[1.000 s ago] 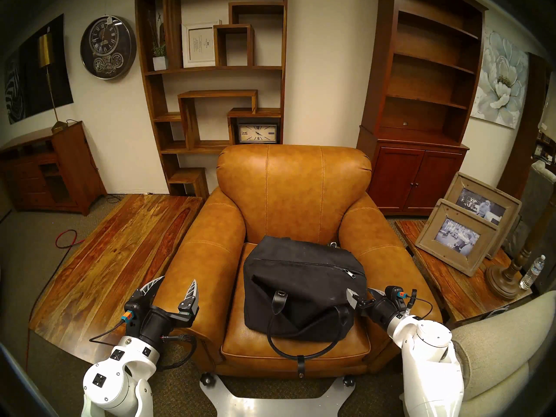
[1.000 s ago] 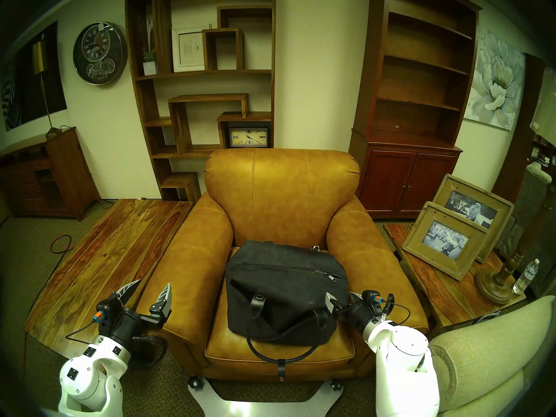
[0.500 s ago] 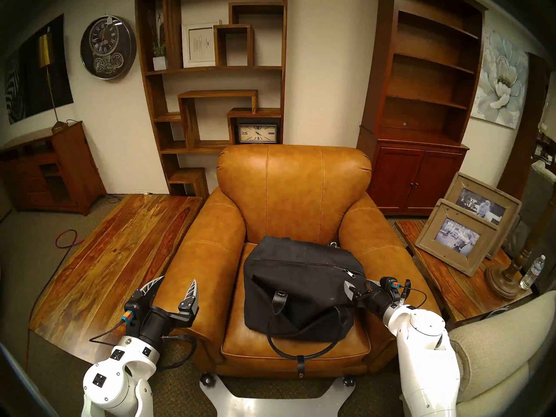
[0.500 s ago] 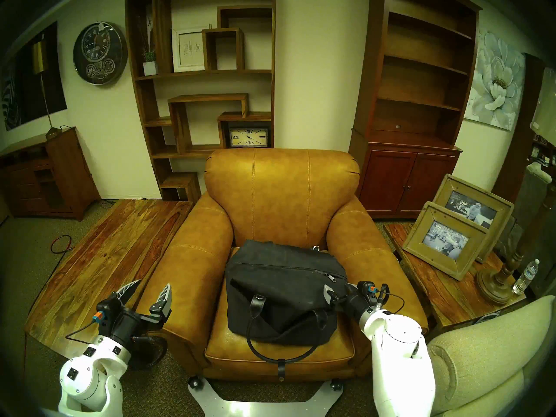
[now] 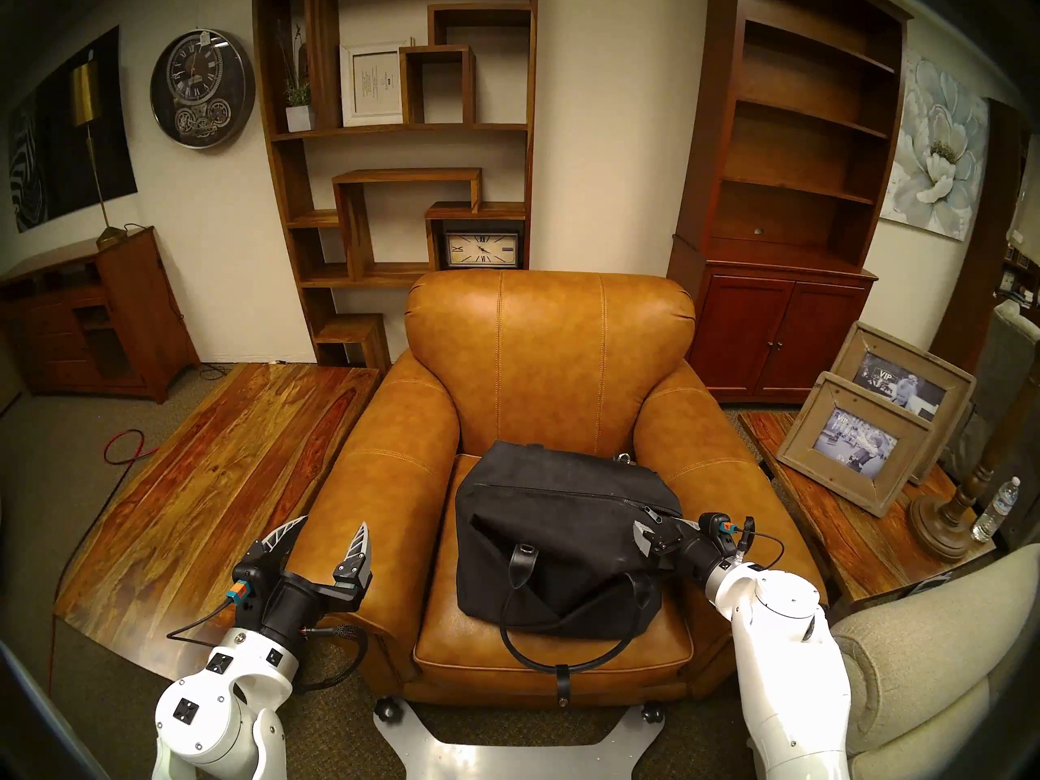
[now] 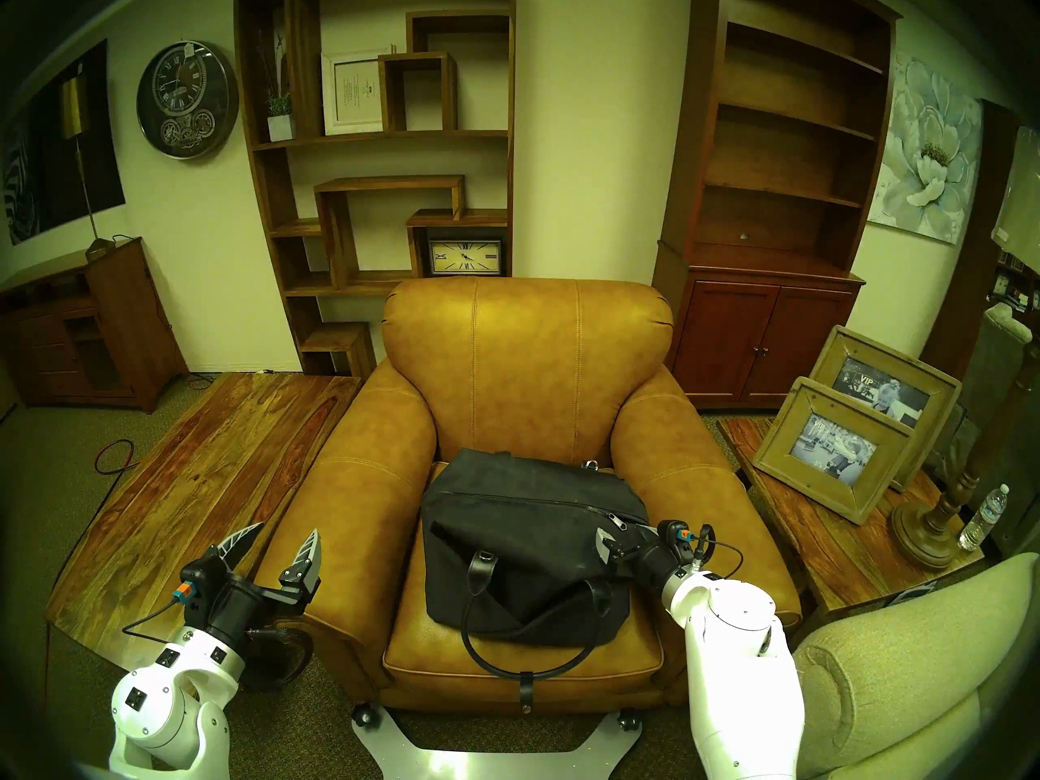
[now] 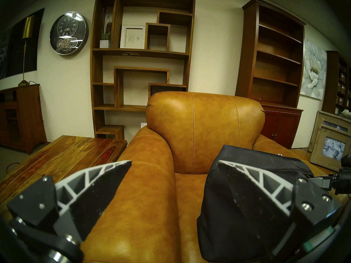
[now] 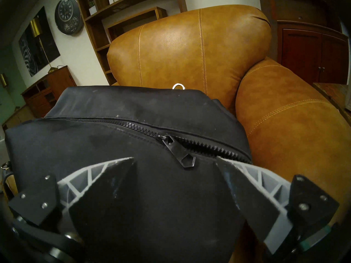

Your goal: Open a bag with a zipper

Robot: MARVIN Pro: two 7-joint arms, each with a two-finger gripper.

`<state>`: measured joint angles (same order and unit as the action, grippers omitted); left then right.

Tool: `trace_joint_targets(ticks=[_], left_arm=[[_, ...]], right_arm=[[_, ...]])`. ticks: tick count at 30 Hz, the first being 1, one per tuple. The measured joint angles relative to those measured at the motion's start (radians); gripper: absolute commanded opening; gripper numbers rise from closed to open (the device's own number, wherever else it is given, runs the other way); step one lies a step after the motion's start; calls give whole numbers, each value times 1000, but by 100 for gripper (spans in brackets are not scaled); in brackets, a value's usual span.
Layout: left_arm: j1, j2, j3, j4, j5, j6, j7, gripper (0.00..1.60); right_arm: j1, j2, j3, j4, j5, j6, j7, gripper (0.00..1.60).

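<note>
The pull tab should be pinched next by its flat loose end (image 8: 186, 159) with my right gripper. The slider sits close between the zipper teeth (image 8: 199, 146).
The black bag (image 5: 563, 542) lies on the seat of a tan leather armchair (image 5: 551, 357). Its zipper (image 5: 563, 493) runs along the top, closed left of the slider. The hexagonal pull tab (image 5: 656, 515) lies at the right end and shows close up in the right wrist view (image 8: 187, 159). My right gripper (image 5: 661, 530) is open at the bag's right end. In its wrist view the gripper (image 8: 174, 159) has the tab just ahead, between the fingertips and untouched. My left gripper (image 5: 335, 523) is open and empty over the chair's left armrest (image 7: 144, 190).
A looped handle (image 5: 563, 649) hangs over the seat's front edge. A wooden table (image 5: 225, 480) stands left of the chair. A side table at the right holds picture frames (image 5: 855, 447), a lamp base (image 5: 940, 520) and a water bottle (image 5: 996, 508). A beige sofa (image 5: 928, 649) is beside my right arm.
My right gripper has moved up and leftward along the bag's right end, closer to the pull tab. The left arm and the bag have not moved.
</note>
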<state>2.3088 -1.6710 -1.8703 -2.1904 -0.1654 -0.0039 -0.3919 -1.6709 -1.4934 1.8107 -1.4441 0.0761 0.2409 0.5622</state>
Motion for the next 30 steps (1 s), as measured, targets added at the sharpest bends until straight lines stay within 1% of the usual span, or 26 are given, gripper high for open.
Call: trace_joint_targets(ticks=[6,8,9,13,14,18,22,23,26,27,28,29,30], left_arm=[[0,0,0,0,0,0,0,160],[0,0,0,0,0,0,0,160],[0,0,0,0,0,0,0,160],[0,-1,0,0,1,0,0,160],[0,-1,0,0,1,0,0,160],[0,-1,0,0,1,0,0,160],[0,-1,0,0,1,0,0,160],[0,-1,0,0,1,0,0,160],[0,-1,0,-1,1,0,0,160],[0,-1,0,-1,1,0,0,160],[0,-1,0,-1,1,0,0,160],[0,-1,0,-1,1,0,0,160],[0,-1,0,-1,1,0,0,160]], right_arm=[[23,1,-10,40,-4,-15,-6,160],[31,-1,-14,49,-7,-21,-10,156],[33,-1,-15,52,-9,-23,-11,137],[41,-3,-21,53,-12,-28,-15,117],[42,-4,-22,53,-13,-29,-15,77],[45,-6,-26,51,-15,-31,-16,70],[45,-7,-28,47,-17,-27,-17,70],[45,-7,-28,45,-18,-22,-17,70],[43,-6,-31,35,-25,6,-18,60],[43,-5,-32,32,-27,14,-18,60],[42,-3,-33,29,-29,22,-17,55],[39,0,-35,22,-34,34,-13,23],[37,2,-35,18,-35,38,-11,23]])
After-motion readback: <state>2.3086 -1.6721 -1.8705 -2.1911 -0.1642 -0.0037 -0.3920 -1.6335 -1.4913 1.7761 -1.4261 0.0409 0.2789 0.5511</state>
